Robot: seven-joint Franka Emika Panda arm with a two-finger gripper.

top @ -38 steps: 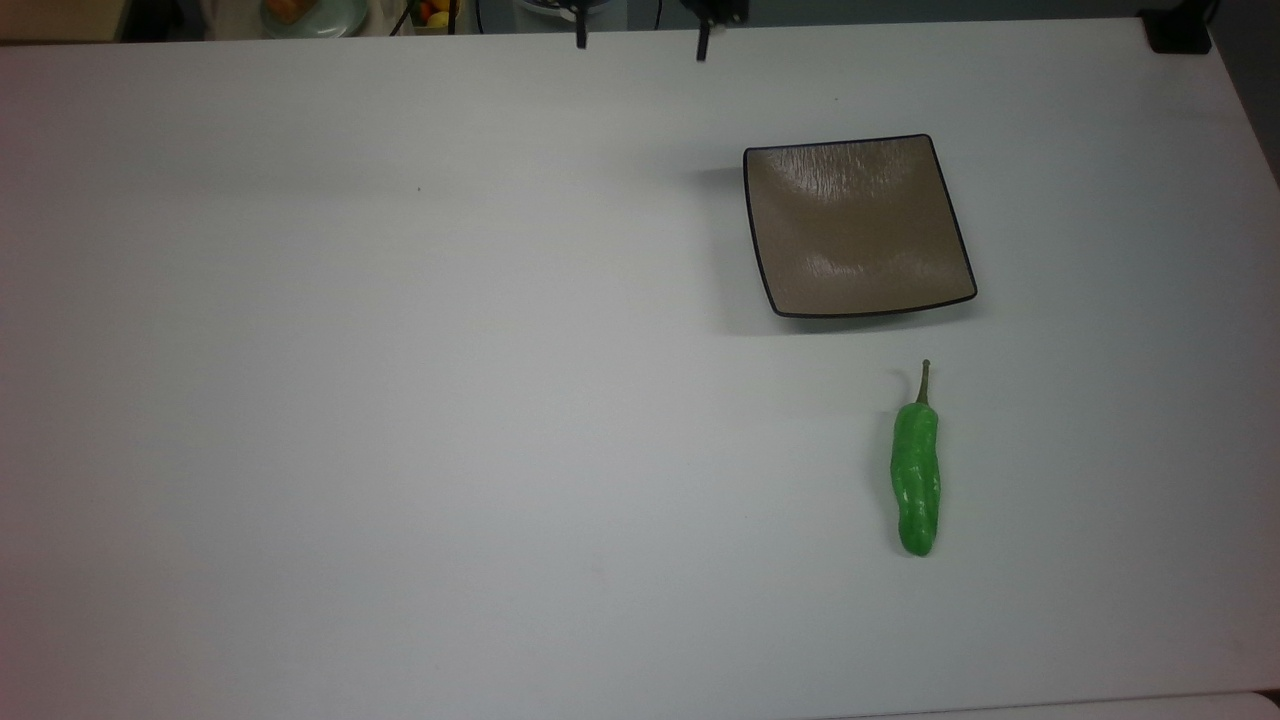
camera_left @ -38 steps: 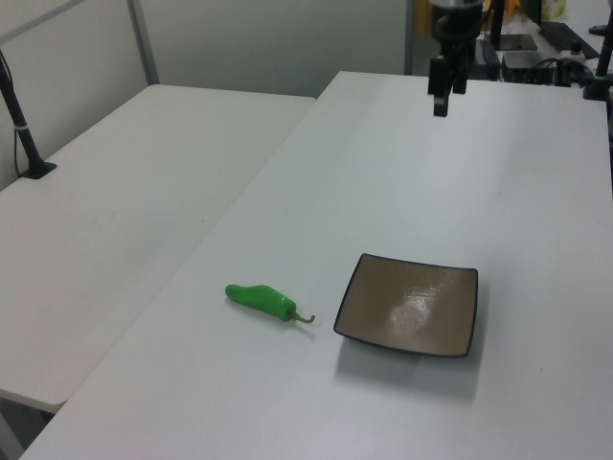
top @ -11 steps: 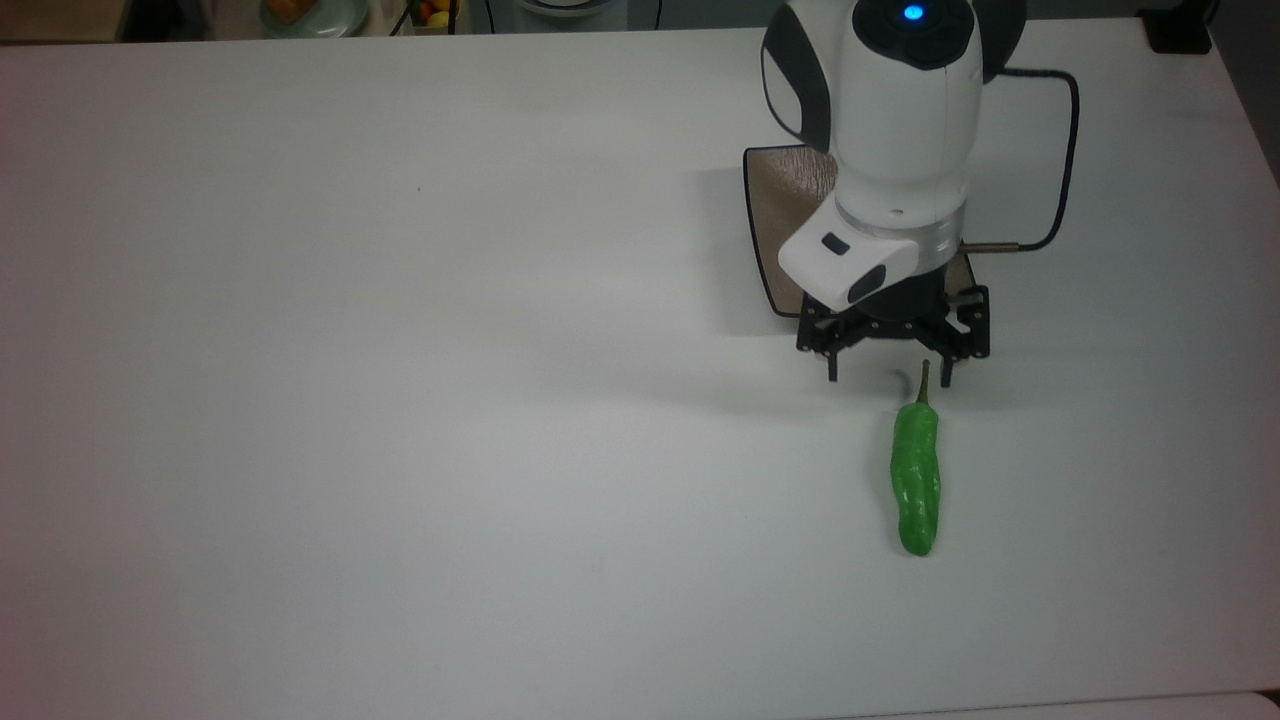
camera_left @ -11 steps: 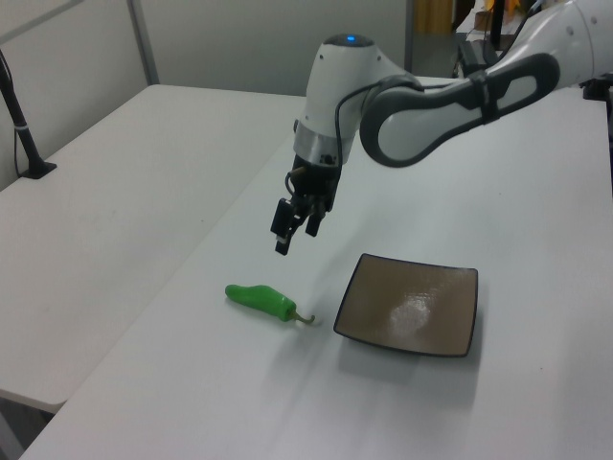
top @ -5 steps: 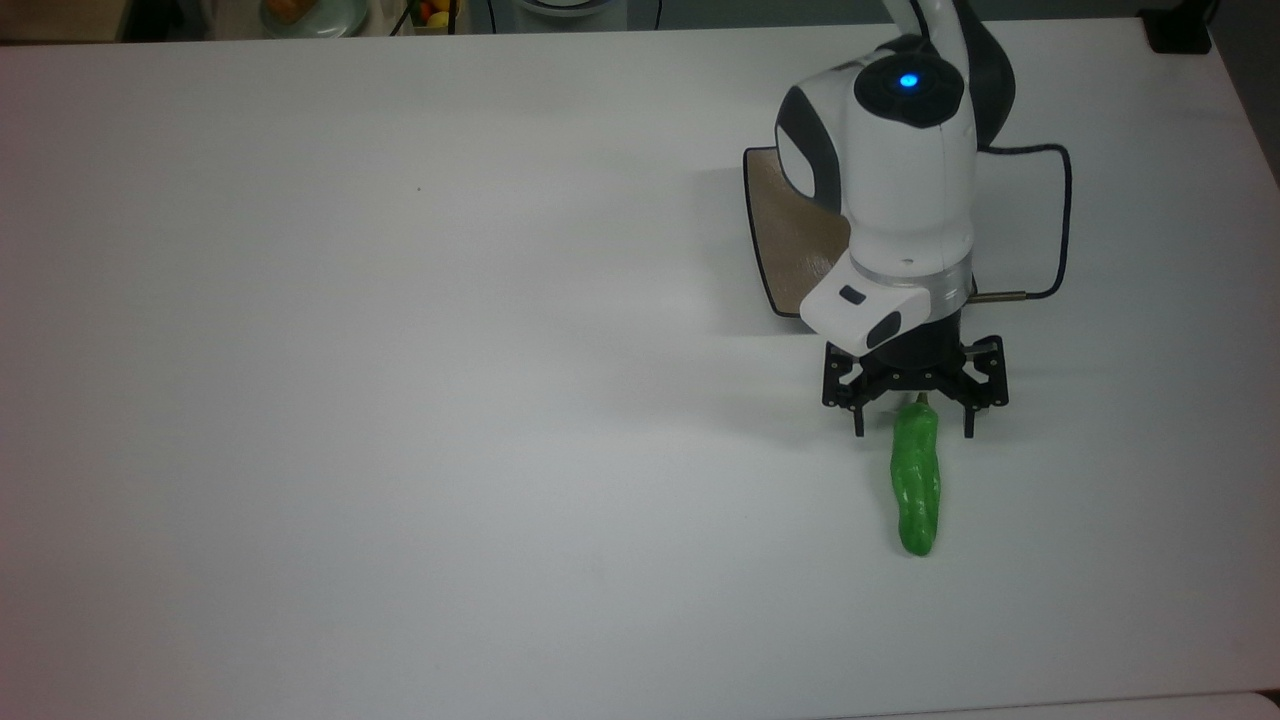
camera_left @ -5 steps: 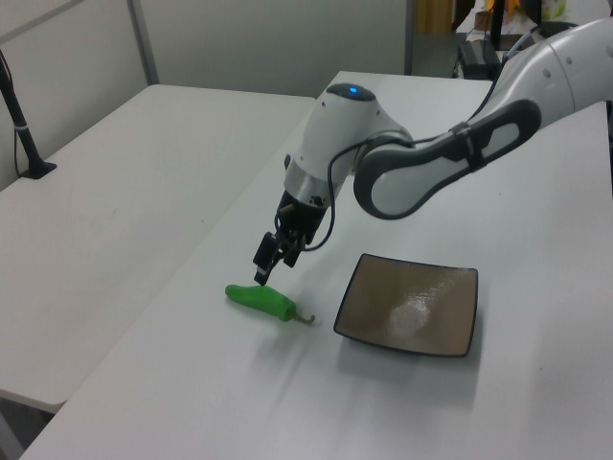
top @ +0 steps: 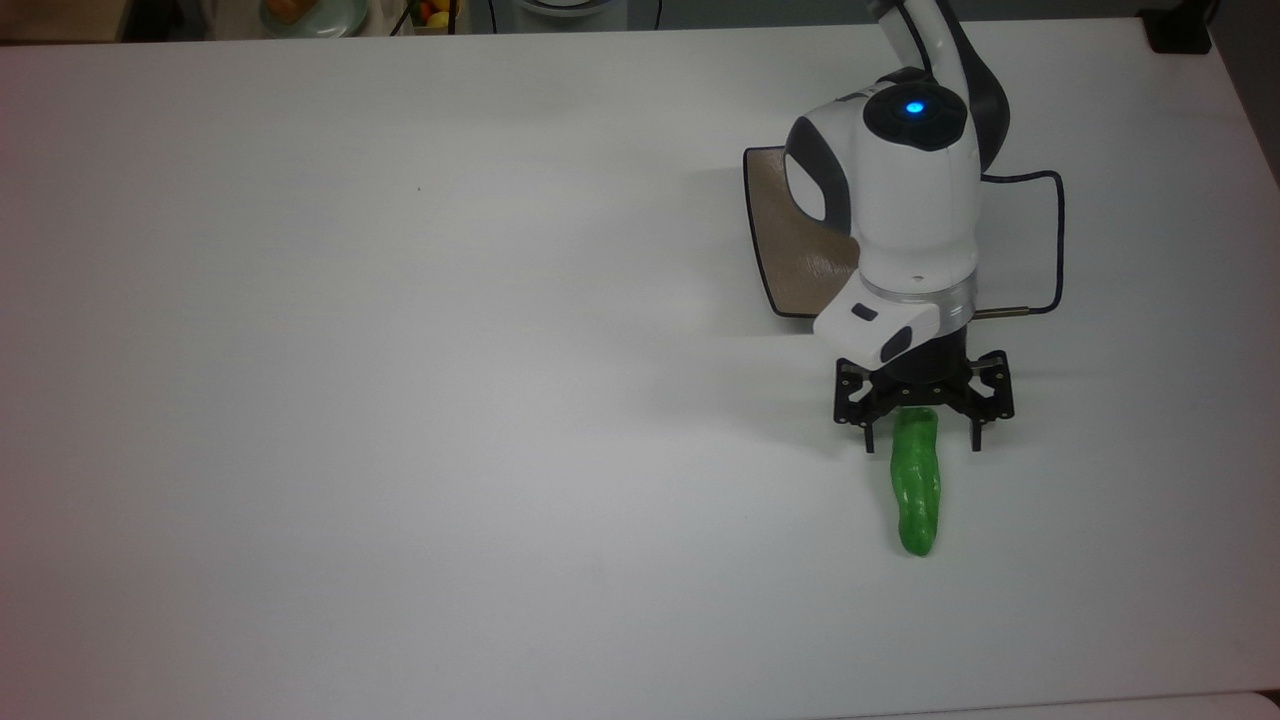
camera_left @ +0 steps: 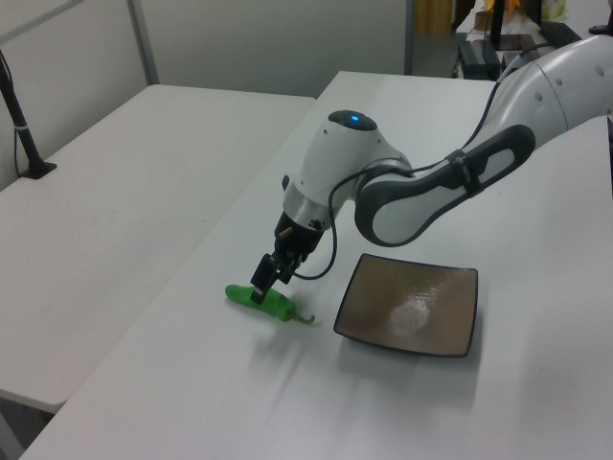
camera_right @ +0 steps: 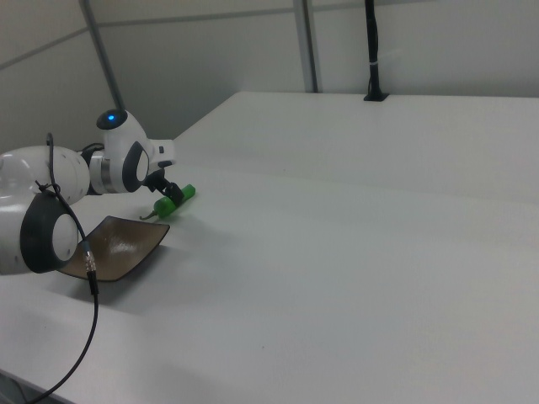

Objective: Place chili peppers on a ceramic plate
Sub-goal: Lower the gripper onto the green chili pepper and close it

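The gripper picks up the chili pepper by the middle of its body [camera_left: 270, 303] next, to put it on the ceramic plate [camera_left: 383, 299].
The chili pepper [top: 916, 495] is bright green and lies on the white table, just below the ceramic plate in the top view, with its stem end hidden under the gripper. My gripper [top: 922, 440] is low over that stem end, open, one finger on each side of the pepper and not closed on it. The left view shows the gripper [camera_left: 260, 291] down at the pepper [camera_left: 279, 306], and the right view shows the gripper [camera_right: 171, 196] over the pepper [camera_right: 189, 192]. The square taupe ceramic plate [top: 785, 225] is bare and partly hidden by the arm; it also appears as the plate [camera_left: 383, 299] and the plate [camera_right: 118, 246].
The arm's black cable [top: 1055, 240] loops beside the plate. A second white table [camera_left: 105, 192] stands on the left view's left, with a black post [camera_left: 23, 125]. Another black post [camera_right: 371, 50] rises at the far table edge in the right view.
The arm came in from the far edge, passed over the plate and dropped toward the table. Its open fingers now straddle the pepper's stem end. Pepper and plate have not moved.
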